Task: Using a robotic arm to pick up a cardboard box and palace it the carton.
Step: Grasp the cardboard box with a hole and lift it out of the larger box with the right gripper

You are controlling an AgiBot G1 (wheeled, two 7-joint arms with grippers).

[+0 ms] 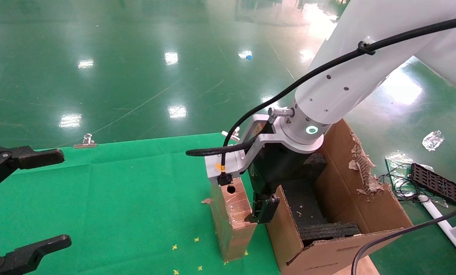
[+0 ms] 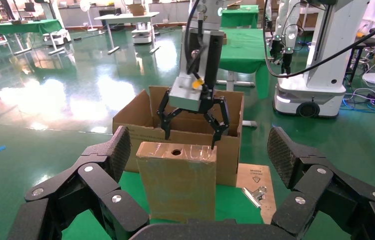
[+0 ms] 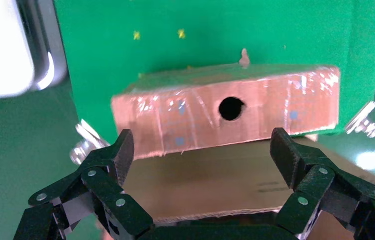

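The right gripper grabs the cardboard box [image 1: 233,219] by the long edges of its narrow holed top side next, to place it in the carton [image 1: 350,214].
The small taped cardboard box [image 1: 233,219] stands on edge on the green cloth, its narrow face with the round hole [image 1: 231,189] on top. It stands a small gap away from the left wall of the large carton [image 1: 350,214], which holds black foam [image 1: 308,202]. My right gripper [image 1: 259,208] on the white arm is open and empty. It hangs just above the box's top and the carton wall. In the right wrist view the holed face [image 3: 231,108] lies just beyond the spread fingers [image 3: 110,162]. My left gripper [image 1: 62,198] is open at the table's left, facing the box [image 2: 178,185].
Binder clips sit at the cloth's far edge [image 1: 85,141] and near the carton [image 2: 253,193], beside a wooden board [image 2: 255,175]. On the green floor to the right lie a black tray [image 1: 436,184], cables and a plastic bag [image 1: 432,139].
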